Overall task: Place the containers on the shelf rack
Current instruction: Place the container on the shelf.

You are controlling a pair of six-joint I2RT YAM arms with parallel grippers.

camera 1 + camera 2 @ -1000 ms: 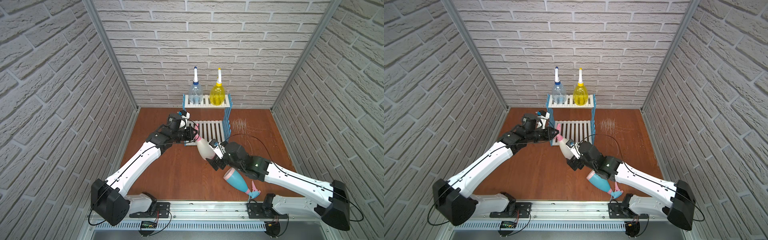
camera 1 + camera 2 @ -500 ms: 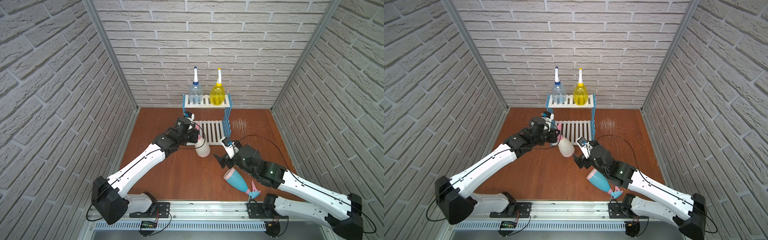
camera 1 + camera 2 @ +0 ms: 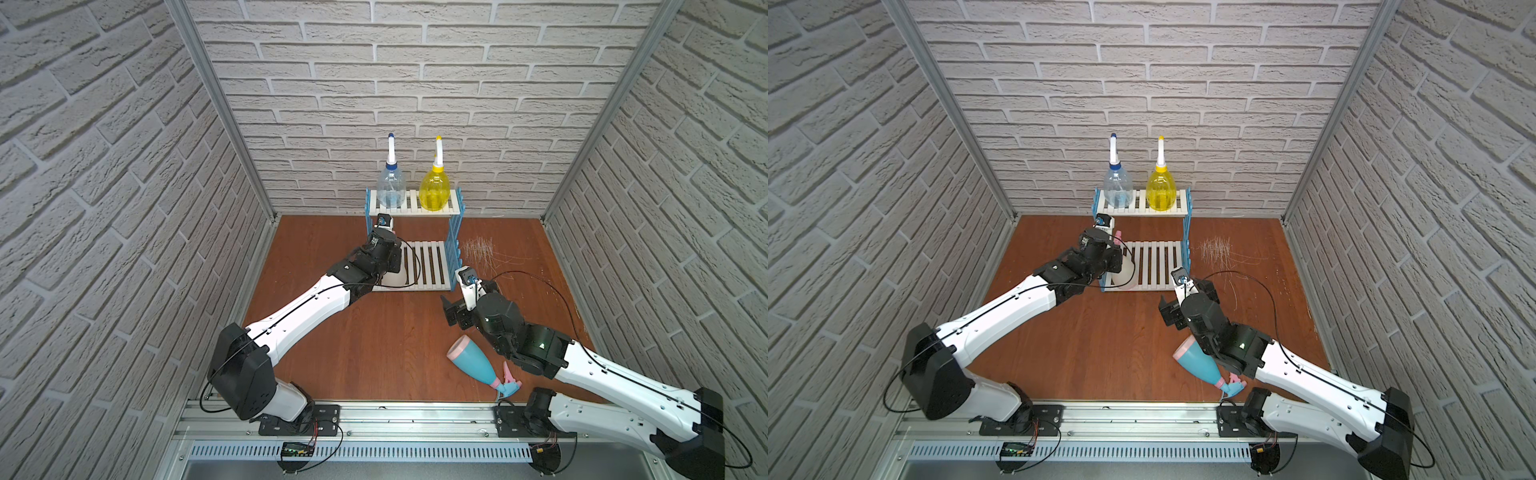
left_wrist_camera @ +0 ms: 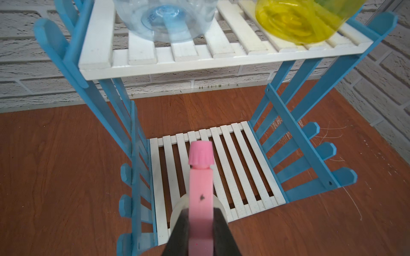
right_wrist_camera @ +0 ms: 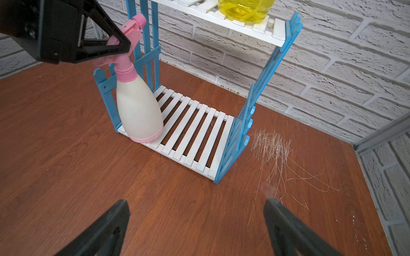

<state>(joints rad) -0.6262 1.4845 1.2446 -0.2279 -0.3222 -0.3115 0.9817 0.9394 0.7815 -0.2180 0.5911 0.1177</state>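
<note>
The cream-white bottle is still at the lower shelf's front edge, so it's too early to let go. My left gripper should keep hold of it and move about 5 cm outward and about 3 cm down first, until its base is on the slats.
The shelf rack (image 3: 455, 232) stands at the back wall, with a clear bottle (image 3: 390, 189) and a yellow bottle (image 3: 434, 191) upright on its top shelf. My left gripper (image 4: 200, 212) is shut on the pink spray head (image 4: 200, 177) of the cream-white bottle (image 5: 138, 110). That bottle is held upright at the lower shelf's front corner by the blue side frame, not yet set down on the slats. My right gripper (image 5: 196, 204) hangs open and empty over bare floor in front of the rack. The light blue bottle (image 3: 471, 361) lies on its side beside the right arm.
A patch of pale scratches (image 3: 478, 249) marks the wood floor to the right of the rack. Brick walls close in on three sides. A metal rail (image 3: 395, 415) runs along the front. Most of the lower shelf beside the cream bottle is bare.
The left arm carried the cream-white bottle from mid-floor to the lower shelf's front edge and still holds it upright. The right arm drew back to the right, away from the bottle.
</note>
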